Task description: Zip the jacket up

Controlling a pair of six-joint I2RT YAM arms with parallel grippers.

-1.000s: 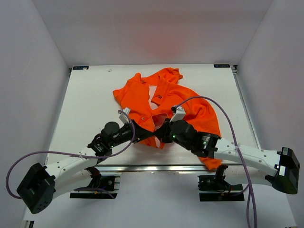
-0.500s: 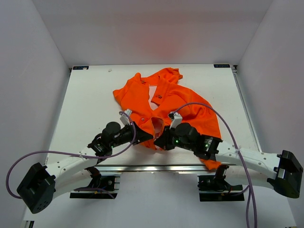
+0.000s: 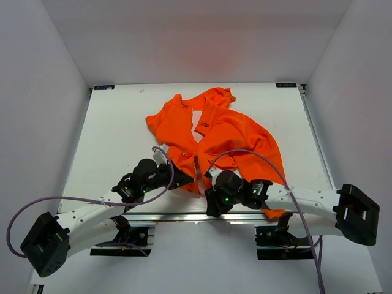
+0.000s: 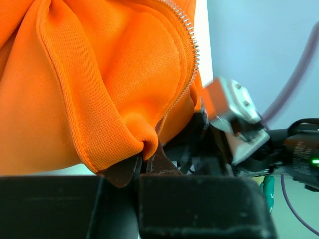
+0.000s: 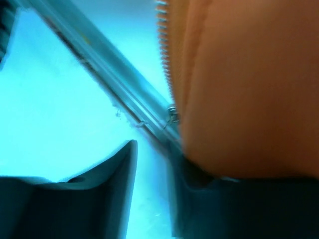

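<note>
I should reach for the jacket's other front panel with my right gripper and grab it next to the small metal zipper end. That zipper end then stays free to zip up.
The orange jacket lies crumpled on the white table, its front open and zipper teeth running along the edge. My left gripper is shut on the bottom hem of the jacket's left front, and the pinched fold shows between the jaws of the left gripper. My right gripper sits at the near table edge beside the other front panel. In the right wrist view the right gripper is open with only table between its fingers. Zipper teeth and a small metal zipper end hang next to it.
The metal rail along the table's near edge runs just under the right gripper. The right wrist camera housing is close to the left gripper. Grey walls enclose the table on three sides.
My right gripper has let go of the jacket, opened, and drawn back and left toward the near table edge. The left gripper kept its hold and barely moved.
</note>
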